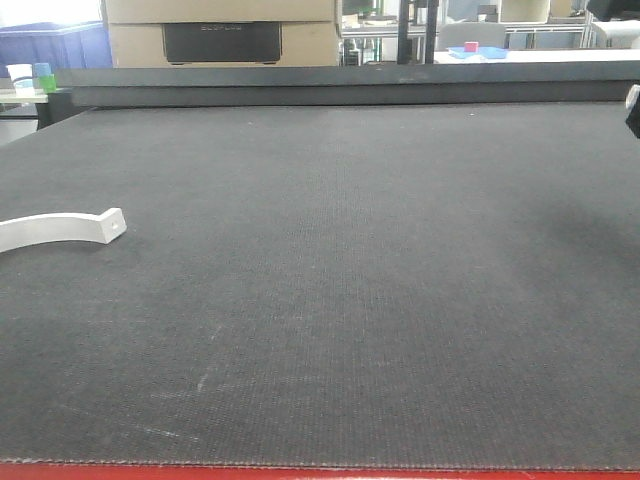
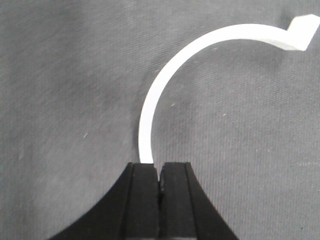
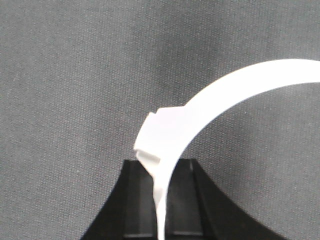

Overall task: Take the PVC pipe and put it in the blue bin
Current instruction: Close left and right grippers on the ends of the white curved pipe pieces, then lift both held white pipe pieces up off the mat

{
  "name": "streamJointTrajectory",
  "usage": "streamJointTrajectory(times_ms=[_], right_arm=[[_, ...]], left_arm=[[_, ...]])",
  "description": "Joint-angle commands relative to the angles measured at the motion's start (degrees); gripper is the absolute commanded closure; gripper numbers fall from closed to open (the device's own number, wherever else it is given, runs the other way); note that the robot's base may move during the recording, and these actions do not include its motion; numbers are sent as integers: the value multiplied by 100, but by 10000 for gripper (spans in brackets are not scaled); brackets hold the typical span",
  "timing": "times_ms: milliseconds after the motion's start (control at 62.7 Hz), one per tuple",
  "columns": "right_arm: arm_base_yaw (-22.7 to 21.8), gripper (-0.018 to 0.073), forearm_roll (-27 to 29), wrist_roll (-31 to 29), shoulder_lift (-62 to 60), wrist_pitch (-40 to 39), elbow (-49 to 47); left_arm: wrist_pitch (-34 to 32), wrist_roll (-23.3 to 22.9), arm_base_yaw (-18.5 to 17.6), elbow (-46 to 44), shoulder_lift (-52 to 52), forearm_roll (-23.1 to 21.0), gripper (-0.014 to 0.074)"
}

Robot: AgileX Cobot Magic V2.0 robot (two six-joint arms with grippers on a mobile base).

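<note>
The white PVC pipe needs to go over to the blue bin, so my left gripper should grab the pipe by its slim plain end [image 2: 145, 154] next.
A PVC pipe [image 1: 60, 228], a slim white arc with a squared end, lies at the left edge of the dark mat [image 1: 340, 280] in the front view. In the left wrist view that same pipe [image 2: 165, 80] curves away from my left gripper [image 2: 160, 165]. The jaws are pressed together, and the arc's near end runs under the left finger, not into the gap. My right gripper [image 3: 161, 162] is shut on another curved white pipe, whose thin end is pinched between the fingers. A blue bin [image 1: 55, 45] stands beyond the table's far left corner.
A raised dark ledge [image 1: 340, 85] runs along the mat's far edge, with a cardboard box [image 1: 220, 35] behind it. A small black-and-white part [image 1: 633, 108] pokes in at the right edge. A red strip [image 1: 320, 472] marks the near edge.
</note>
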Motion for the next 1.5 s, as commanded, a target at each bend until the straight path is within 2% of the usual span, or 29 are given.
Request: streamJointTrajectory(times_ms=[0,64,128,191,287,398,653,845,1339,1403,1482], right_arm=[[1,727,1,-59,-46,-85,-35],[1,727,15,-59,-46,-85,-35],[1,727,15,-59,-46,-85,-35],[1,727,15,-59,-46,-85,-35],[1,727,15,-59,-46,-85,-35],[1,727,25,-59,-46,-100,-35],[1,727,25,-59,-46,-283,-35],[1,727,35,-59,-46,-284,-35],[1,727,35,-59,-46,-284,-35],[1,727,35,-59,-46,-284,-35],[1,727,35,-59,-46,-284,-35]], left_arm=[[46,117,18,-151,136,-33,708],[34,129,18,-199,211,-2,699],[-56,129,18,-213,270,131,646],[-83,129,18,-213,290,278,574],[-83,129,18,-213,325,275,430],[-83,129,-18,-213,377,212,336],[-92,36,-285,-213,749,242,333],[-106,-493,-309,-213,1010,645,333],[-76,-543,-309,-213,1340,645,335],[-64,-543,-309,-213,1340,645,356],[-54,-543,-309,-213,1340,645,433]])
